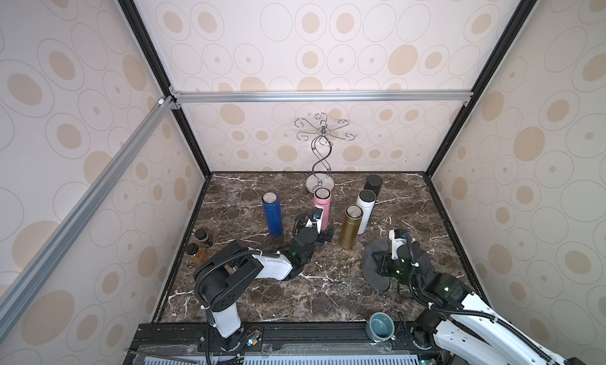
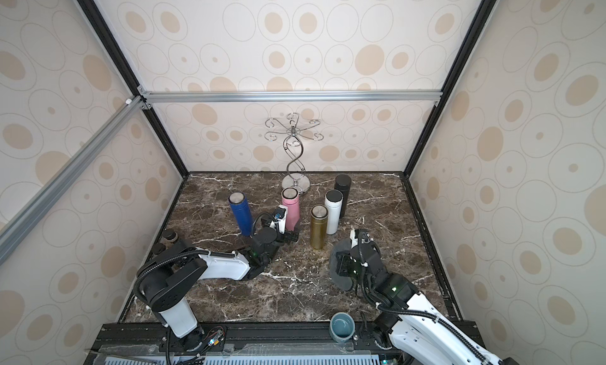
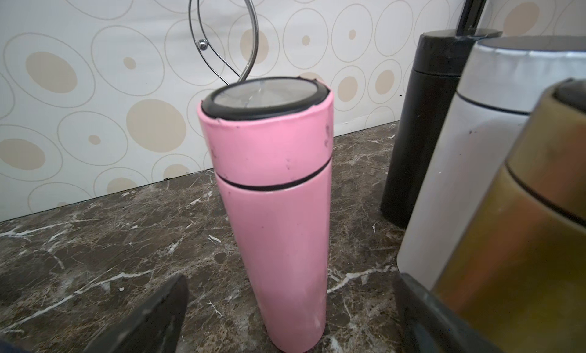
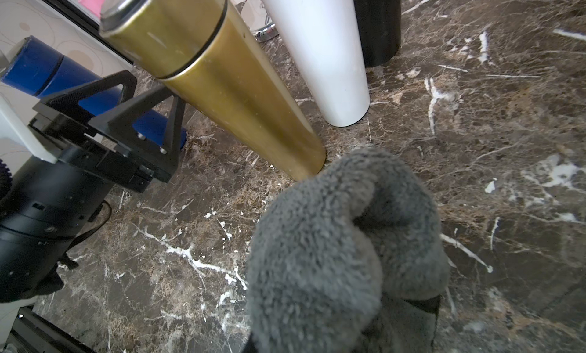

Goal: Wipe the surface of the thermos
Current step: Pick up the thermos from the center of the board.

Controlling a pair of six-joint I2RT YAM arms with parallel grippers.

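Observation:
I should next grab the pink thermos with my left gripper by its body below the lid, so the thermos's lid and lower side stay free to wipe.
A pink thermos [image 1: 323,212] [image 2: 291,209] [image 3: 276,208] with a black-rimmed lid stands upright on the marble table, one of several thermoses. My left gripper [image 1: 324,236] [image 3: 285,307] is open just short of it. One black finger shows on each side with a gap to the pink wall, so neither touches it. My right gripper [image 1: 382,265] [image 4: 342,332] is shut on a bunched grey cloth [image 1: 372,261] [image 2: 337,265] [image 4: 333,240], low over the table just in front of the gold thermos. The cloth hides the right fingers.
Beside the pink thermos stand a blue thermos [image 1: 272,216], a gold one [image 1: 349,227] [image 4: 222,82], a white one [image 1: 364,212] and a black one [image 1: 372,184]. A chrome hook stand [image 1: 320,181] rises behind. Two brown jars [image 1: 201,242] sit at the left wall, a teal cup [image 1: 380,325] on the front rail.

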